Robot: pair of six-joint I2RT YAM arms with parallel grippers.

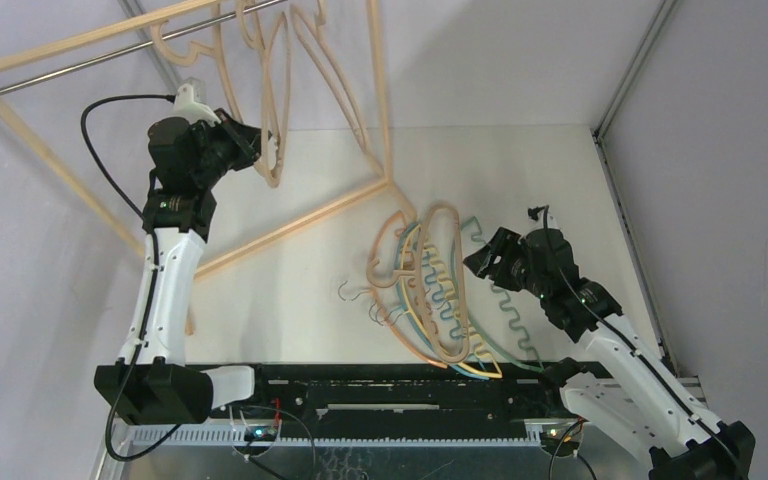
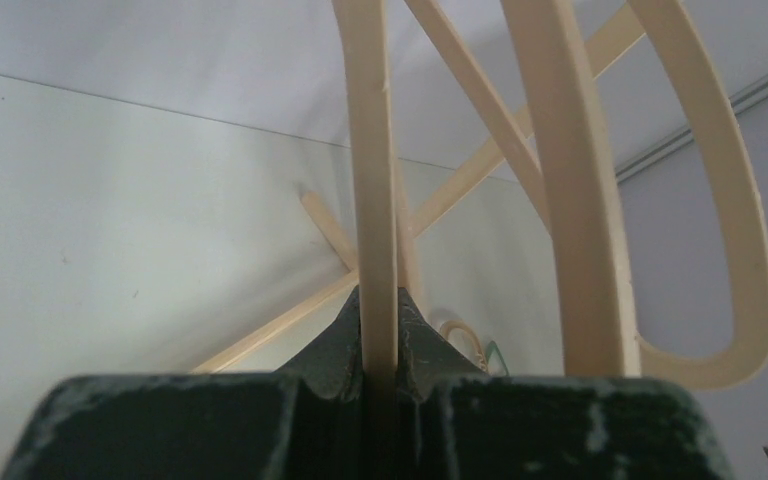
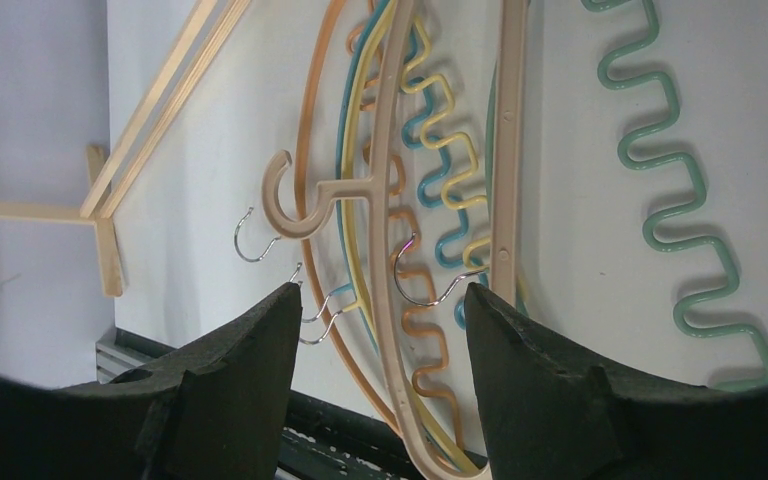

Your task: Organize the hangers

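The curved light-wood hanger's hook goes over the rack's metal bar and the hanger's bar (image 2: 378,200) hangs below, so the hanger would stay. My left gripper needs to open.
My left gripper (image 1: 260,150) is raised by the rack and shut on a curved light-wood hanger (image 1: 276,100) that hangs below the rail. In the left wrist view the hanger's bar (image 2: 378,200) is pinched between the jaws of the gripper (image 2: 380,330). More light-wood hangers (image 1: 332,85) hang beside it. My right gripper (image 1: 480,262) is open and empty over a pile of hangers (image 1: 430,290) on the table. The right wrist view shows this gripper (image 3: 380,300) above a beige hanger (image 3: 392,250), with orange (image 3: 305,180), yellow (image 3: 440,90), teal (image 3: 430,190) and green wavy (image 3: 680,200) ones around it.
The big light-wood rack frame (image 1: 290,225) with its metal rail (image 1: 70,70) stands at the back left. A black rail (image 1: 400,380) runs along the table's near edge, close to the pile. Grey walls close in both sides.
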